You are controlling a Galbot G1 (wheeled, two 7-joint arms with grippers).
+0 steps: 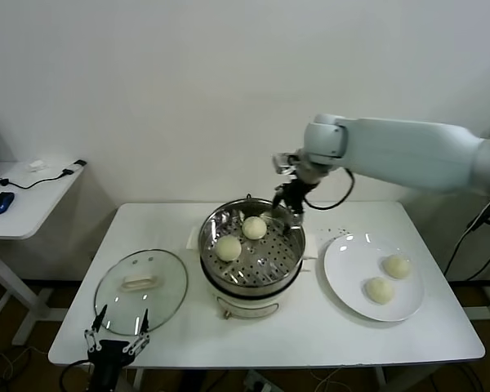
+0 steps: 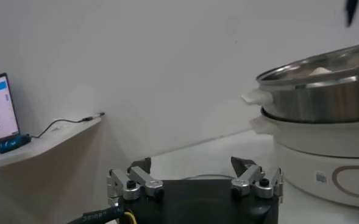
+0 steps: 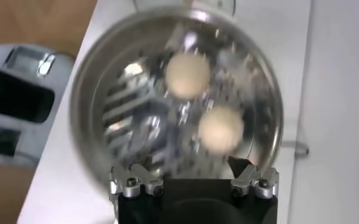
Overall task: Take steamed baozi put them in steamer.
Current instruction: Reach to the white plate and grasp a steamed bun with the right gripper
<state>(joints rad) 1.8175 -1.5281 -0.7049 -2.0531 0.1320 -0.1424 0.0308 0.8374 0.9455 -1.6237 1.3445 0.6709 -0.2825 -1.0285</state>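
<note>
My right gripper grabs the baozi nearest the plate's middle (image 1: 380, 290) by its rounded sides next, to add it to the steamer.
The steamer (image 1: 287, 260) stands mid-table, a shiny pot with a perforated tray on a cream base. Two pale baozi lie inside, one (image 1: 229, 248) at the left and one (image 1: 254, 228) farther back. Another two baozi (image 1: 397, 266) (image 1: 380, 289) rest on the white plate (image 1: 351, 261) to the right. My right gripper (image 1: 287, 206) hovers open over the pot's back right rim, holding nothing. Its wrist view looks down on the steamer (image 3: 94, 122), both baozi (image 3: 186, 75) (image 3: 221, 129) and the open right gripper (image 3: 190, 165). My left gripper (image 1: 117, 336) is parked open at the table's front left.
A round glass lid (image 1: 140, 280) lies flat left of the steamer, just beyond the left gripper (image 2: 192, 164). The steamer (image 2: 325, 91) rises on one side of the left wrist view. A side desk (image 1: 24, 200) with a blue mouse stands at the far left.
</note>
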